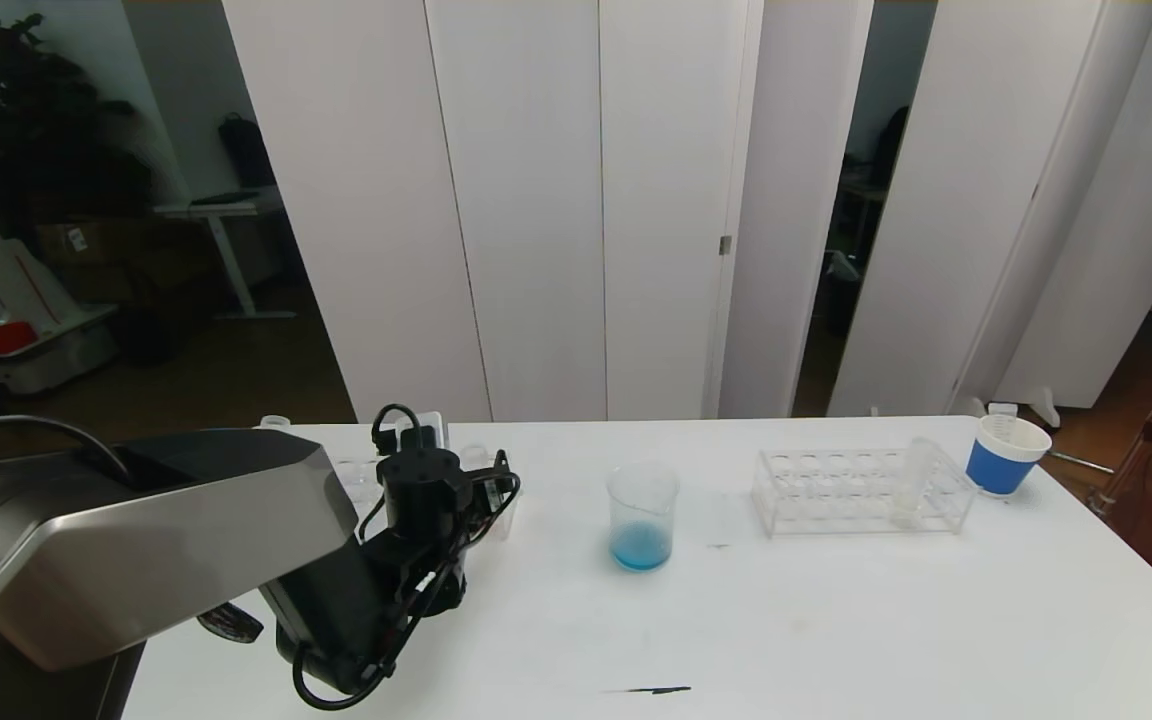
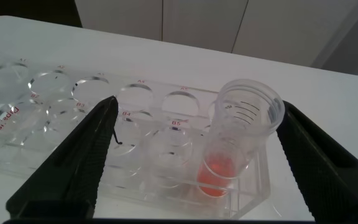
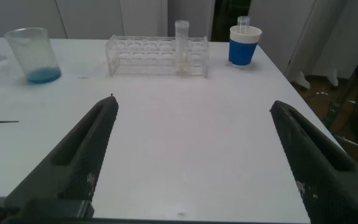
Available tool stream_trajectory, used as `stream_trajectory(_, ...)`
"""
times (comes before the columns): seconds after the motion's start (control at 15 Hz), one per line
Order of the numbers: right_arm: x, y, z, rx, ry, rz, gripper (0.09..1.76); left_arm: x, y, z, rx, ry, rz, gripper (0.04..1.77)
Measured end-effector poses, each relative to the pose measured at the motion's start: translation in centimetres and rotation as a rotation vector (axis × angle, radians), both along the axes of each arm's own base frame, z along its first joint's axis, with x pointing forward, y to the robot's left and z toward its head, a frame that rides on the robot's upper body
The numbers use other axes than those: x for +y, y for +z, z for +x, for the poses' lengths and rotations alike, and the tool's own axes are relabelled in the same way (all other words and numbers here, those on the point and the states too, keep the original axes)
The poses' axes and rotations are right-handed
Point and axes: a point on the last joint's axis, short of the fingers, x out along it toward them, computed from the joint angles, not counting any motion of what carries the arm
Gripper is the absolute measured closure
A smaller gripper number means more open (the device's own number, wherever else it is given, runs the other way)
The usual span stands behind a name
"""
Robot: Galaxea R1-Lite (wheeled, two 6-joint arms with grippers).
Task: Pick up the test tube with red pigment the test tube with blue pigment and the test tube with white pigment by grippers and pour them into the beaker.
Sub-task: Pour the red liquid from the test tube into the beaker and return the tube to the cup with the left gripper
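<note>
My left gripper is next to grab the test tube with red pigment by the upper part just under its rim [image 2: 244, 121], since the rack [image 2: 253, 188] surrounds its lower part.
My left gripper [image 2: 197, 155] hangs open over a clear rack [image 2: 55, 106] at the table's back left. Its fingers [image 2: 79, 162] stand on either side of the test tube with red pigment [image 2: 241, 143], without touching it. That tube leans in the rack's end hole. The beaker [image 1: 641, 520] stands mid-table with blue liquid at its bottom. My right gripper [image 3: 191, 155] is open above bare table, holding nothing. A clear tube [image 1: 921, 480] stands in a second rack [image 1: 861, 490]. The test tube with white pigment is the one in the second rack.
A blue-and-white paper cup [image 1: 1006, 455] with a small tube in it sits beyond the second rack, near the table's right edge. My left arm's grey housing [image 1: 136, 540] covers the table's left front. A dark mark [image 1: 651, 689] lies near the front edge.
</note>
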Motion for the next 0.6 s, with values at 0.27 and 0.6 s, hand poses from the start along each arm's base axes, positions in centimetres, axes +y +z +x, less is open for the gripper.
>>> stream_trajectory(0.27,0.0,0.0,0.0,0.0,0.0,0.0,0.1,-0.05,-0.49,0.24,0.006,0.002,0.002,0.06)
stream_trajectory(0.6,0.0,0.0,0.0,0.0,0.0,0.0,0.1,-0.16,-0.63,0.66,-0.002,0.004,-0.001,0.06)
